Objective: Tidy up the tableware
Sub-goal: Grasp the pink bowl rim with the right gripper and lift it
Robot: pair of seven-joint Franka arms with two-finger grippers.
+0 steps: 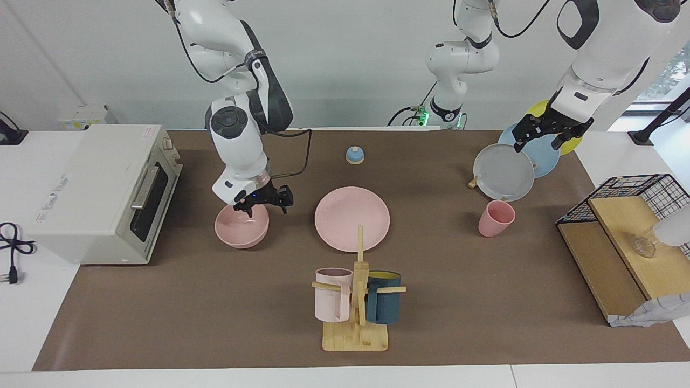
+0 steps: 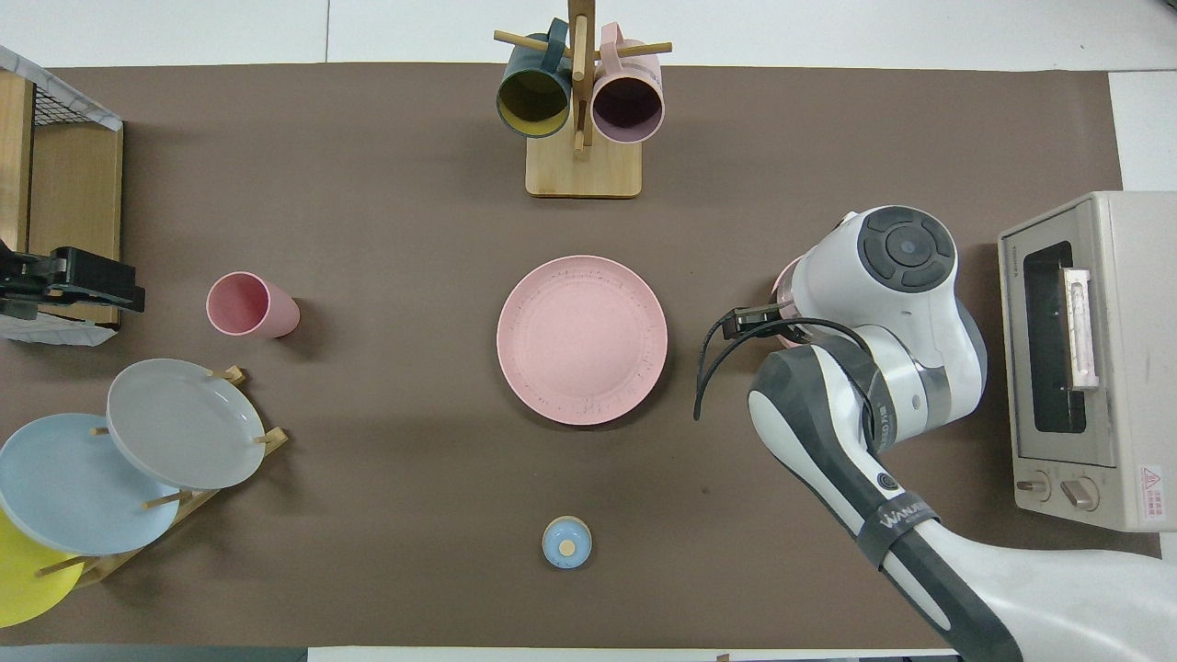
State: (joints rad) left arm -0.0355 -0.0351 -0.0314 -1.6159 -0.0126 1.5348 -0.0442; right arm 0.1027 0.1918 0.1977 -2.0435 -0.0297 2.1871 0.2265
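Observation:
The pink tableware needs to be stacked on the pink plate (image 2: 581, 340). I should next pick up the bowl by its rim with my right gripper for that.
The pink plate (image 1: 352, 218) lies flat at the table's middle and shows in the overhead view (image 2: 582, 339) too. The pink bowl (image 1: 241, 227) sits upright toward the right arm's end, beside the oven; from overhead only a sliver of it (image 2: 782, 283) shows past the arm. My right gripper (image 1: 264, 205) is open, low over the bowl's rim on the side nearer the pink plate. The pink cup (image 1: 496, 218) stands upright toward the left arm's end (image 2: 250, 305). My left gripper (image 1: 539, 143) is open and empty, up over the plate rack.
A toaster oven (image 1: 102, 188) stands at the right arm's end. A wooden mug tree (image 1: 357, 302) holds a pale-pink and a teal mug. A rack holds grey (image 1: 504, 172), blue and yellow plates. A small blue bell (image 1: 354, 155) and a wire-and-wood shelf (image 1: 625, 237) also stand here.

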